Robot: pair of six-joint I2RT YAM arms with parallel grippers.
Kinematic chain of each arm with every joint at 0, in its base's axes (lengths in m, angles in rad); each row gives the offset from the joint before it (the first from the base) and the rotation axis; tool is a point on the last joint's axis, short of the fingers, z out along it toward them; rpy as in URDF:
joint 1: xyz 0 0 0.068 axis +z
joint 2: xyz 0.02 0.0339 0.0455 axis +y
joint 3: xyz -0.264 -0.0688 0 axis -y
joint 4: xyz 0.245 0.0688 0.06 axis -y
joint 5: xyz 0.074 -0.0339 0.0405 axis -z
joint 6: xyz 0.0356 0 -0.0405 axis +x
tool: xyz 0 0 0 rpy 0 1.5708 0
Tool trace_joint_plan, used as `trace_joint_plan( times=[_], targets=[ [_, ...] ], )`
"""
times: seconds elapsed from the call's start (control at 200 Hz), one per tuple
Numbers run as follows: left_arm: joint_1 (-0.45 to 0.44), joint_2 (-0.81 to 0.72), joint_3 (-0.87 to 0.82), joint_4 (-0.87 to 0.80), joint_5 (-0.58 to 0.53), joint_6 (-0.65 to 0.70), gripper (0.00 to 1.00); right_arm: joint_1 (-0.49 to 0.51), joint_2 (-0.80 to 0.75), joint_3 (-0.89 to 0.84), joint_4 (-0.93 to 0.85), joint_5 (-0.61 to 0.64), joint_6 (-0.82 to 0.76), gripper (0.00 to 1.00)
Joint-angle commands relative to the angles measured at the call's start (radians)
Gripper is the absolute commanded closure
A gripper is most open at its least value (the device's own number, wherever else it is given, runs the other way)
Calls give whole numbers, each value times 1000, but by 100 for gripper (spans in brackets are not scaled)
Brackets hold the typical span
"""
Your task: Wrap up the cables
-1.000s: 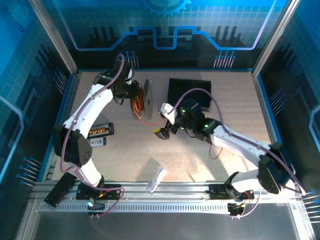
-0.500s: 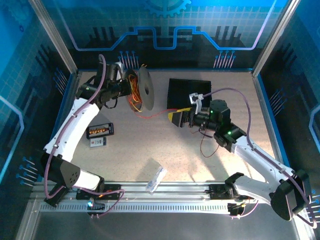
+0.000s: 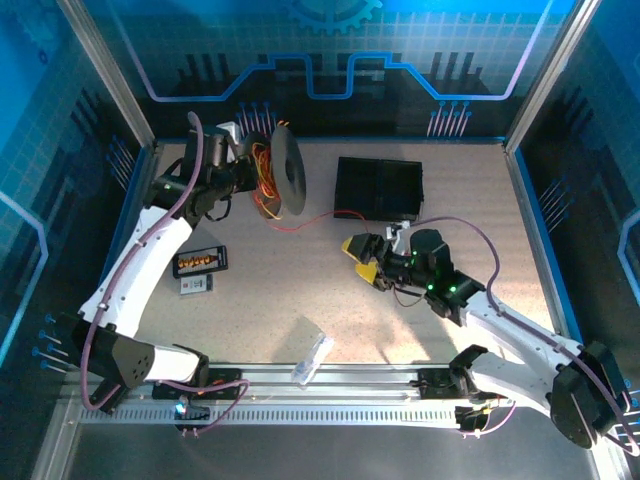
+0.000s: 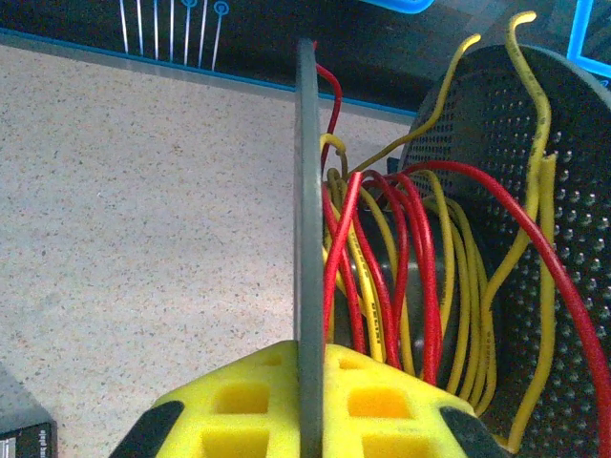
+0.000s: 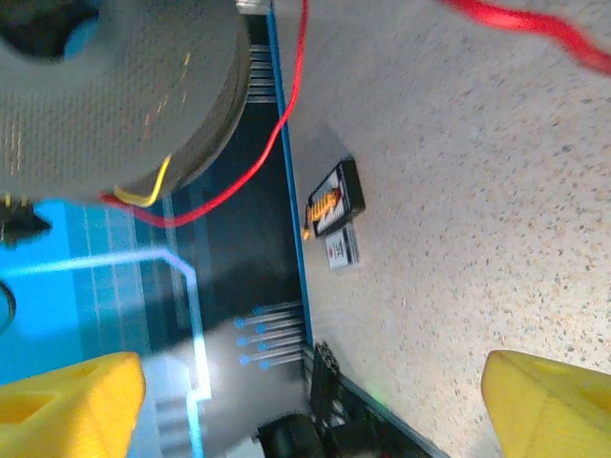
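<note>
Next, the right gripper grabs the red cable along its loose trailing part (image 3: 312, 221) (image 5: 280, 122) to wrap it round the spool's core.
The black spool (image 3: 289, 171) hangs tilted near the back left, held by my left arm. In the left wrist view my left gripper (image 4: 307, 401) is shut on the thin grey edge of one spool flange (image 4: 307, 191). Red cables (image 4: 382, 248) and yellow cables (image 4: 460, 286) loop loosely round the core between the two flanges. One red cable (image 3: 312, 222) trails from the spool across the table toward the black box. My right gripper (image 3: 362, 258) hovers mid-table, right of the spool, open with nothing between its yellow fingertips (image 5: 67, 401).
A black box (image 3: 378, 188) lies at the back centre. Two small packages (image 3: 200, 262) rest near the left wall, and a clear plastic bag (image 3: 313, 355) lies near the front rail. Blue walls close in the table on three sides.
The left arm has carried the spool toward the back wall. The right gripper has swung away right from the spool, then come toward the front, its jaws slightly narrower.
</note>
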Motion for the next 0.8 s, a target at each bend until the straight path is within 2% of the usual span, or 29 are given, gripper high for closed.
trace_joint_plan(
  times=[0.0, 0.14, 0.32, 0.625, 0.796],
  targets=[
    [0, -53, 1, 103, 10, -12, 100, -33, 32, -71, 112, 127, 232, 10],
    [0, -69, -8, 100, 28, -7, 100, -83, 78, -126, 243, 175, 327, 11],
    [0, -81, -14, 95, 62, -11, 100, -126, 129, -124, 260, 203, 404, 16],
    [0, -80, -21, 84, 78, -11, 100, -152, 233, -130, 514, 183, 445, 12],
    [0, -74, -18, 80, 87, -13, 100, -147, 233, -129, 541, 182, 431, 7]
  ],
)
